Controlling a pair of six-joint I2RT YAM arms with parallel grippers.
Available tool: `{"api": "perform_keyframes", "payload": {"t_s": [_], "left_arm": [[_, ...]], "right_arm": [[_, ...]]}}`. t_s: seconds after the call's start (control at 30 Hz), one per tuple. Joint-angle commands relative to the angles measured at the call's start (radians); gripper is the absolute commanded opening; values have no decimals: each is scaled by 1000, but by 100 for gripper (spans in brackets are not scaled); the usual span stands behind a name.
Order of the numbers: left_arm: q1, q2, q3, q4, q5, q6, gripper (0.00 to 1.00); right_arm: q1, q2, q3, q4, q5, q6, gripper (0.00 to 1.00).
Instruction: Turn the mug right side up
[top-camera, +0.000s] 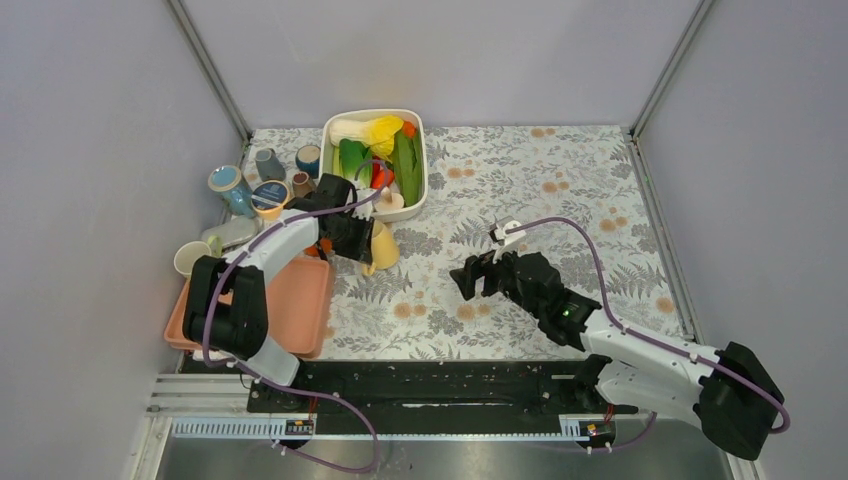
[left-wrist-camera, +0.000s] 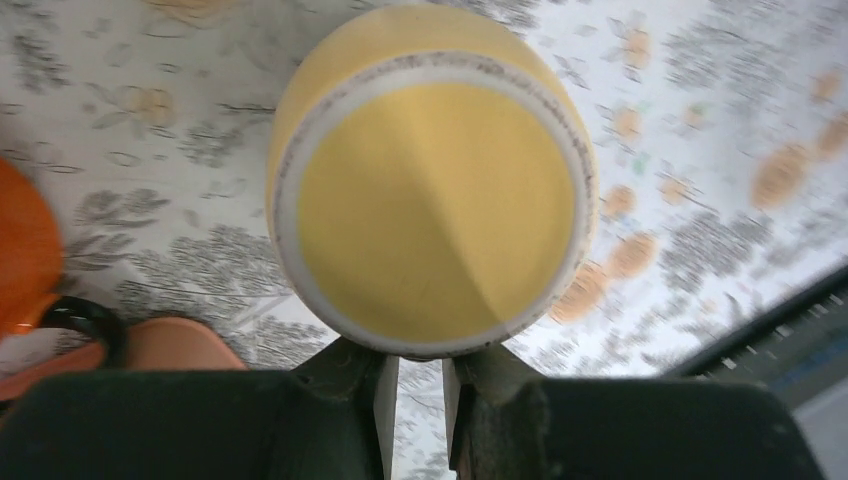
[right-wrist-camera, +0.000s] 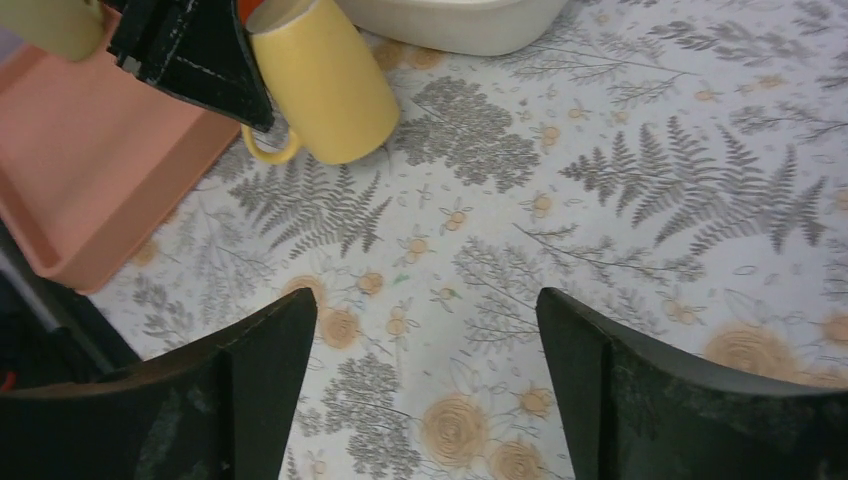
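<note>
The robot's right gripper should grab the yellow mug's rim (top-camera: 394, 256) (right-wrist-camera: 376, 141), opposite the mug's base, and leave the far side of the mug's rim free, to set the mug upright.
The yellow mug (top-camera: 384, 246) is held tilted above the flowered table beside the pink tray, its flat base turned up toward my left wrist. In the left wrist view its base (left-wrist-camera: 435, 200) fills the frame, with a white unglazed ring around it. My left gripper (top-camera: 356, 238) sits at the mug's side, jaws nearly together (left-wrist-camera: 420, 385) under the base rim, apparently shut on the handle. In the right wrist view the mug (right-wrist-camera: 325, 90) leans with its handle (right-wrist-camera: 265, 152) at the lower left. My right gripper (top-camera: 478, 276) is open and empty (right-wrist-camera: 425, 330) over the table's middle.
A white tub (top-camera: 421, 190) of toy vegetables stands at the back, just behind the mug. Several cups (top-camera: 262, 180) crowd the back left. The pink tray (top-camera: 300, 310) lies at the left front, next to the left arm.
</note>
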Motion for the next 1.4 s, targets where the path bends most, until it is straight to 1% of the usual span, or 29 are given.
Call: {"api": "perform_keyframes", "payload": {"t_s": [0.0, 0.03, 0.17, 0.3, 0.4, 0.5, 0.57, 0.67, 0.73, 0.83, 0.93, 0.97, 1.0, 1.03, 1.07, 1.1, 1.13, 1.17, 1.23, 1.3, 1.33, 1.37], "left_arm": [[-4, -124, 97, -48, 254, 11, 0], [-4, -140, 113, -58, 285, 13, 0], [-4, -206, 153, -84, 386, 19, 0], [-4, -270, 186, -85, 552, -11, 0], [-14, -317, 194, -70, 590, -19, 0], [-25, -352, 198, -69, 655, -20, 0], [-41, -373, 196, -66, 690, -18, 0], [-57, -394, 176, -64, 696, -19, 0], [-58, -402, 150, -64, 706, -12, 0], [-62, -404, 114, -62, 717, 2, 0], [-64, -391, 101, -59, 713, 11, 0], [-63, -386, 104, -64, 703, 18, 0], [-64, -378, 113, -77, 684, 38, 1], [-64, -370, 125, -100, 655, 60, 11], [-60, -362, 135, -124, 622, 89, 24], [-54, -358, 144, -151, 595, 120, 38], [-44, -358, 150, -168, 569, 137, 54], [-34, -362, 152, -172, 549, 148, 61], [-1, -373, 163, -173, 509, 162, 70], [32, -378, 188, -167, 453, 165, 76], [37, -378, 203, -163, 391, 154, 77], [33, -376, 218, -156, 336, 138, 78]], "right_arm": [[-7, 58, 37, 184, -144, 193, 97], [-6, 73, 33, 217, -144, 252, 99], [-9, 136, 35, 343, -185, 400, 99], [-11, 200, 39, 509, -219, 551, 99], [-11, 256, 63, 650, -271, 627, 99], [-12, 333, 119, 780, -331, 672, 97], [-13, 399, 148, 908, -389, 702, 92], [-13, 464, 188, 1052, -456, 751, 80], [-12, 470, 199, 1079, -460, 744, 73], [-12, 443, 189, 1057, -409, 688, 53], [-12, 413, 191, 1002, -399, 633, 19], [-12, 400, 195, 966, -404, 598, 6], [-12, 382, 195, 905, -398, 555, 0], [-12, 354, 195, 834, -385, 503, 0], [-11, 322, 196, 738, -363, 427, 0], [-12, 285, 200, 629, -337, 334, 0], [-12, 242, 213, 512, -305, 237, 0], [-12, 218, 234, 383, -273, 134, 0], [-10, 194, 281, 162, -224, -46, 0], [0, 194, 332, -6, -220, -214, 0], [15, 198, 353, -105, -216, -304, 0], [38, 207, 374, -165, -204, -387, 0]]}}
